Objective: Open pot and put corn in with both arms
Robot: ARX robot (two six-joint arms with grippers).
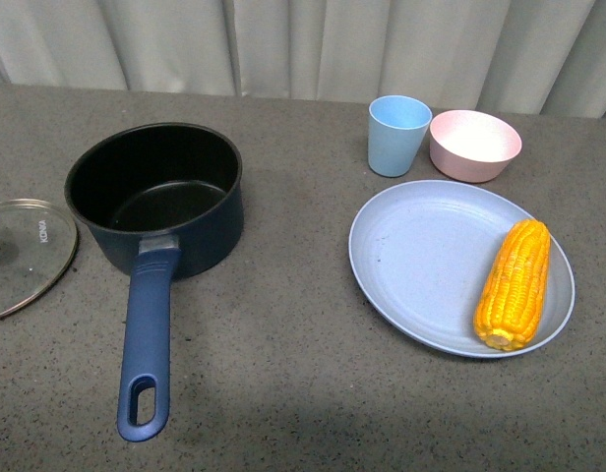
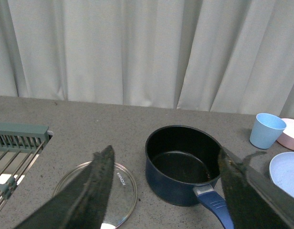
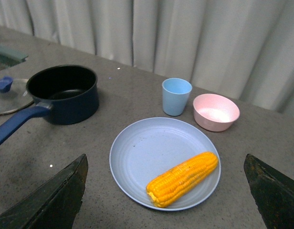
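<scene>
The corn lies long across the plate, so my right gripper next needs to grab the corn around its middle (image 3: 183,179) to keep both its ends level.
The navy pot (image 1: 155,197) stands open and empty at the left, its blue handle (image 1: 146,344) pointing toward me. Its glass lid (image 1: 23,254) lies flat on the table left of it. The corn (image 1: 515,283) lies on the right side of a light blue plate (image 1: 411,256). Neither arm shows in the front view. My left gripper (image 2: 166,191) is open, raised above the table, with the pot (image 2: 183,162) and lid (image 2: 97,191) beyond its fingers. My right gripper (image 3: 166,191) is open wide, raised in front of the plate (image 3: 147,148), with the corn (image 3: 183,178) beyond its fingers.
A light blue cup (image 1: 398,134) and a pink bowl (image 1: 474,144) stand behind the plate. A curtain hangs along the table's far edge. A green-grey wire rack (image 2: 15,143) sits off the table's left side in the left wrist view.
</scene>
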